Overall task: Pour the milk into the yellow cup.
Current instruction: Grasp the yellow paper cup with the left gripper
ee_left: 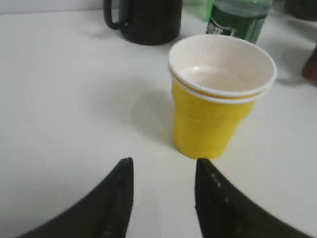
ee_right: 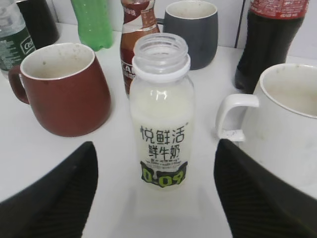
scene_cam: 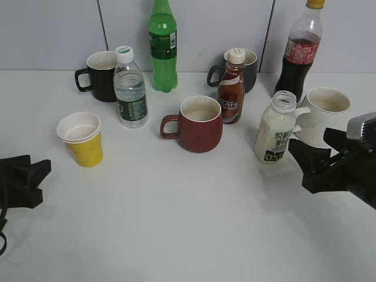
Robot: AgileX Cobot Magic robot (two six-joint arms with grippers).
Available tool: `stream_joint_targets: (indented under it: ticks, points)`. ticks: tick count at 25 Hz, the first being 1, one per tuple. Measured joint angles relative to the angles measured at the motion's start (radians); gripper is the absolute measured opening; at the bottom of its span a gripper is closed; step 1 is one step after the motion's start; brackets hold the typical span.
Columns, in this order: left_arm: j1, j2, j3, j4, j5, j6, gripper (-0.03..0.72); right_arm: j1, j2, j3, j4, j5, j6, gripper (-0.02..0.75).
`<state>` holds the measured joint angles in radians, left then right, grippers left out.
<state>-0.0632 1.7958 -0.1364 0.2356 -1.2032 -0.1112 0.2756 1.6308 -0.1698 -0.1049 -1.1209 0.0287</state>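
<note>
The yellow cup widens out to a wide white rim [scene_cam: 79, 127]. So next, my left gripper grabs the cup by its narrower yellow lower part [scene_cam: 89, 154].
The milk [scene_cam: 275, 130] is an uncapped clear bottle of white liquid, upright at the right of the table; in the right wrist view [ee_right: 160, 111] it stands centred just beyond the jaws. My right gripper [scene_cam: 312, 161] [ee_right: 155, 171] is wide open, just right of the bottle, not touching it. The yellow cup [scene_cam: 83, 140] stands upright at the left, white inside; the left wrist view [ee_left: 214, 96] shows it just ahead and right of the jaws. My left gripper [scene_cam: 32, 179] [ee_left: 163, 173] is open and empty, its right fingertip close to the cup's base.
A red-brown mug [scene_cam: 197, 124] stands mid-table. A white mug [scene_cam: 324, 115] is just right of the milk. A coffee bottle [scene_cam: 231, 88], water bottle [scene_cam: 130, 88], green bottle [scene_cam: 163, 47], cola bottle [scene_cam: 298, 53], black mug [scene_cam: 101, 74] and grey mug [scene_cam: 247, 69] stand further back.
</note>
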Motion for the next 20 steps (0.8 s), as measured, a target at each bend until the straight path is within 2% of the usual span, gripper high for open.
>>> stream_joint_targets:
  ticks: [2,6,7,9,10,20]
  points:
    - [0.0,0.063,-0.032,0.065,-0.001,0.04,0.382,0.0,0.047,0.001,-0.018,-0.05,-0.005,0.546]
    - [0.0,0.127,-0.082,0.144,-0.002,0.049,0.498,0.0,0.123,0.001,-0.035,-0.077,-0.008,0.546]
    - [0.0,0.156,-0.107,0.166,-0.002,0.05,0.561,0.0,0.134,0.001,-0.036,-0.08,-0.008,0.546]
    - [0.0,0.162,-0.113,0.17,-0.002,0.05,0.572,0.0,0.145,0.001,-0.037,-0.082,-0.016,0.546]
    - [0.0,0.205,-0.159,0.193,-0.002,0.051,0.623,0.0,0.147,0.001,-0.037,-0.085,-0.029,0.546]
    - [0.0,0.319,-0.328,0.292,-0.005,0.048,0.641,0.0,0.15,0.001,-0.034,-0.087,-0.044,0.545]
